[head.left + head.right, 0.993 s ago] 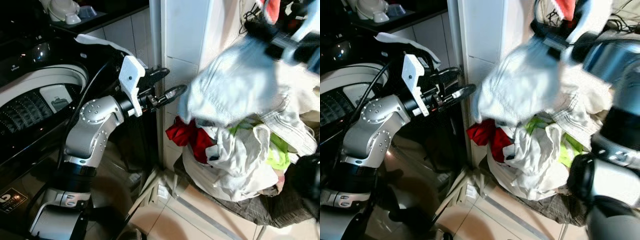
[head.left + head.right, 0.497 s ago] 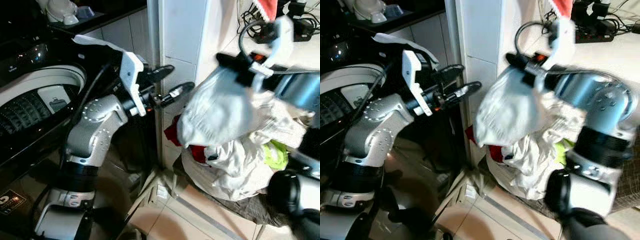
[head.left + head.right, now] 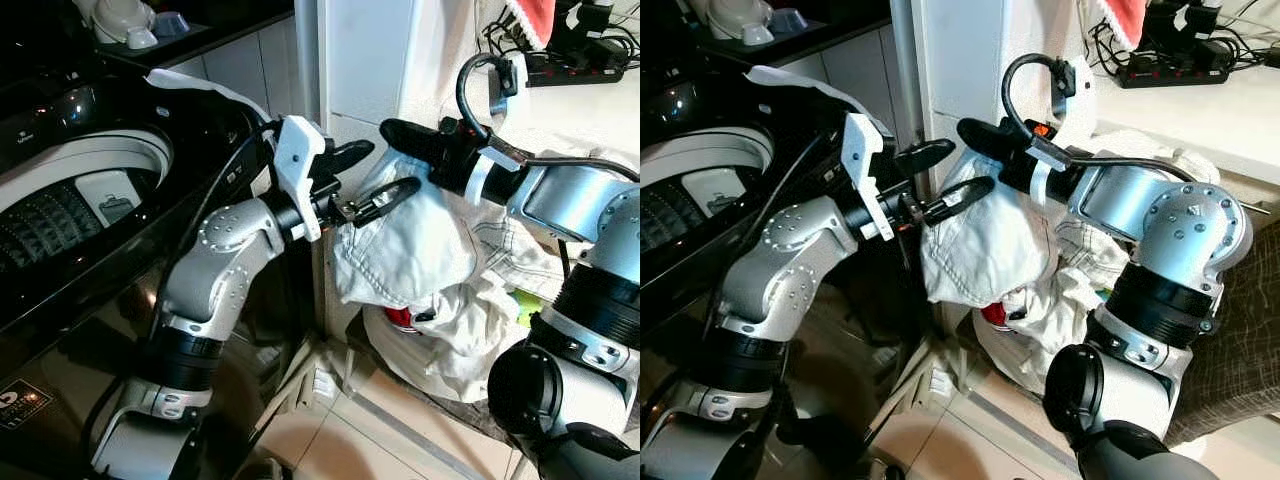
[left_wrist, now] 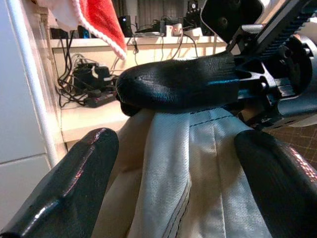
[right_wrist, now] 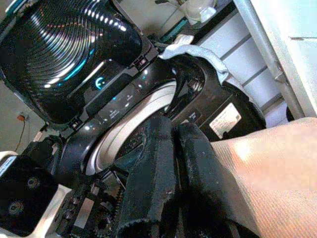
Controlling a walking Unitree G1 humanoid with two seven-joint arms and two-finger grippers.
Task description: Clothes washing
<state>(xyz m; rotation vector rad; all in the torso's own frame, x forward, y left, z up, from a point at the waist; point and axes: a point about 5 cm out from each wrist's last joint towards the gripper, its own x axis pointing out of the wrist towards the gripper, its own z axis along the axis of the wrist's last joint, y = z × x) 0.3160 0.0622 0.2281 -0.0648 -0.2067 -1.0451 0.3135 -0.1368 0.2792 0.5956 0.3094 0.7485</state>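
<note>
The folded edge of the garment stands up between my open fingers, while the cloth below hangs slack. My left gripper should grab the denim garment point(image 3: 410, 250) next by its folded edge point(image 3: 376, 178).
A pale denim garment point(image 3: 410, 250) hangs in mid-air in front of the white tiled pillar. My right gripper point(image 3: 405, 138) is shut on its top edge, and its black fingers point(image 5: 198, 158) press the cloth point(image 5: 272, 168) together. My left gripper point(image 3: 367, 177) is open at the same edge. One of its fingers point(image 4: 69, 183) lies on each side of the garment point(image 4: 198, 173), just below the right gripper's finger point(image 4: 178, 84). The top-loading washing machine point(image 3: 70, 190) stands open at my left, with its drum point(image 5: 133, 124) visible beyond the garment.
A heap of white, red and green laundry point(image 3: 470, 335) lies low on the right, on a dark checked seat point(image 3: 1230, 340). A power strip with cables point(image 3: 590, 68) sits on the white counter. A red cloth point(image 3: 530, 15) hangs above. The machine's raised lid point(image 5: 64, 39) stands behind the drum.
My right arm has swung the garment leftward from above the laundry heap to the pillar. My left gripper has reached right to meet it, and its fingers now straddle the cloth.
</note>
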